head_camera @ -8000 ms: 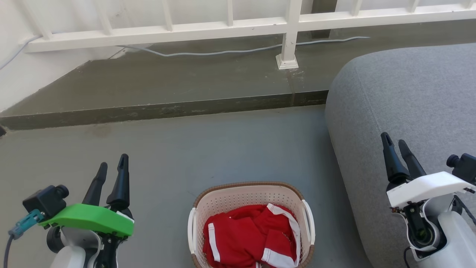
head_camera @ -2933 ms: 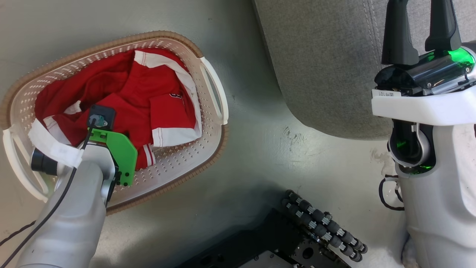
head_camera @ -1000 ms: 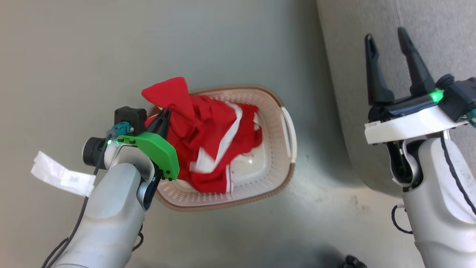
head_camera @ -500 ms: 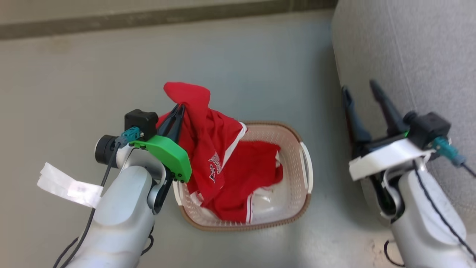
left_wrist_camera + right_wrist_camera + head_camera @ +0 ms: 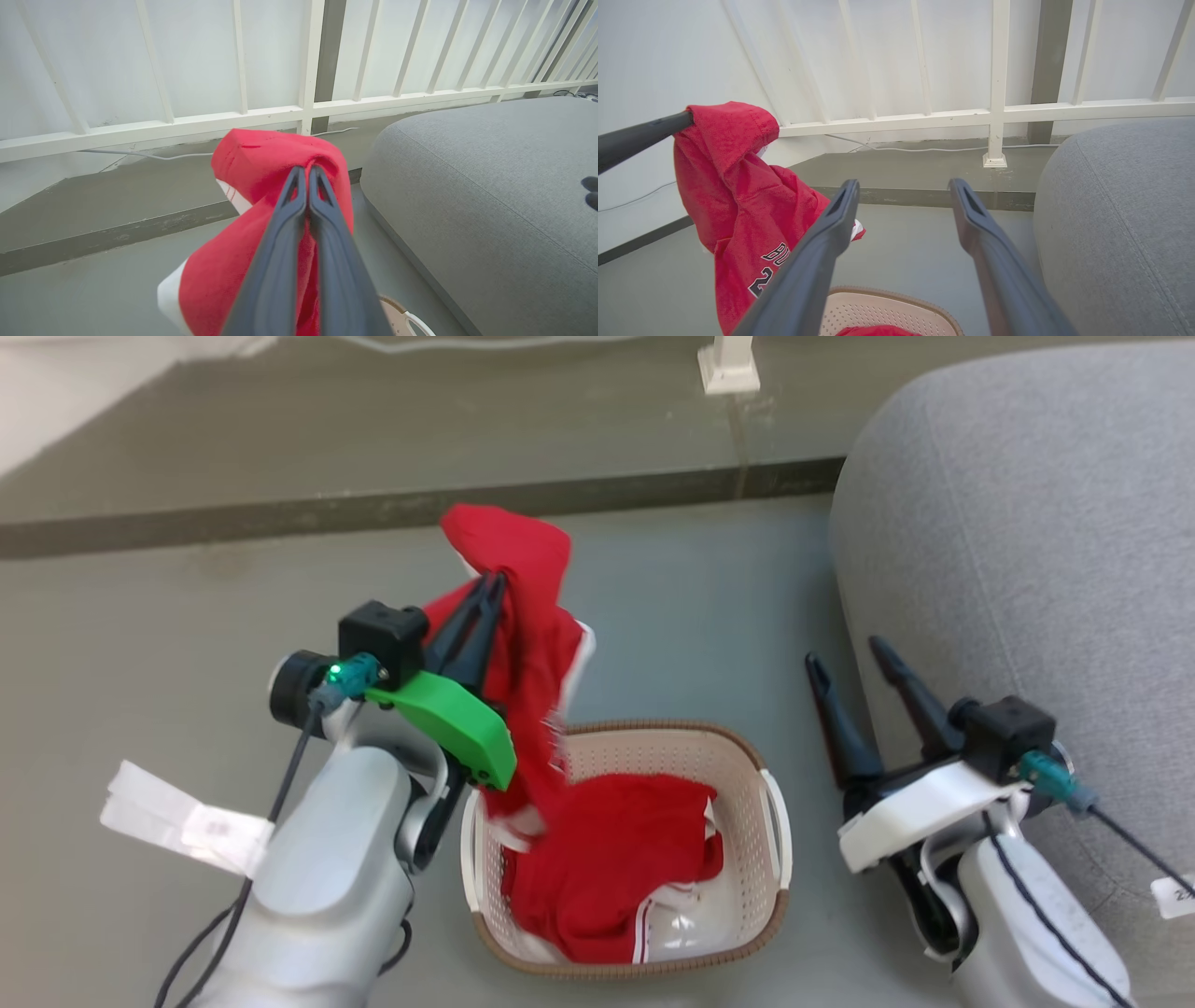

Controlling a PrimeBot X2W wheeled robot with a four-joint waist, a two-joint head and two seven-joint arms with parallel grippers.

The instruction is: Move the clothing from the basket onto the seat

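Note:
My right gripper next has to grip the red clothing by its folded plain end (image 5: 527,560) to carry it from the basket onto the grey seat (image 5: 1027,551).
My left gripper (image 5: 492,583) is shut on a red garment (image 5: 527,644) and holds it up over the basket's left side; the cloth hangs down with its lower end still in the basket (image 5: 766,821). The wrist view shows the closed gripper (image 5: 307,173) pinching a red fold (image 5: 261,158). More red clothing (image 5: 616,859) with white trim lies in the cream basket. My right gripper (image 5: 848,651) stands open and empty between the basket and the grey seat (image 5: 1027,551). Its wrist view shows the lifted garment (image 5: 738,196), the basket rim (image 5: 896,298) and the seat (image 5: 1125,219).
A raised concrete step (image 5: 373,509) runs across behind the basket, with a white railing post (image 5: 728,364) on it. The railing (image 5: 308,107) and a cable (image 5: 924,149) lie beyond. Grey floor (image 5: 140,644) spreads to the left. A white tag (image 5: 187,821) hangs from my left arm.
My left gripper went into the basket, shut on a red garment and has lifted it higher; the camera has tilted up, so the step and more of the seat show now.

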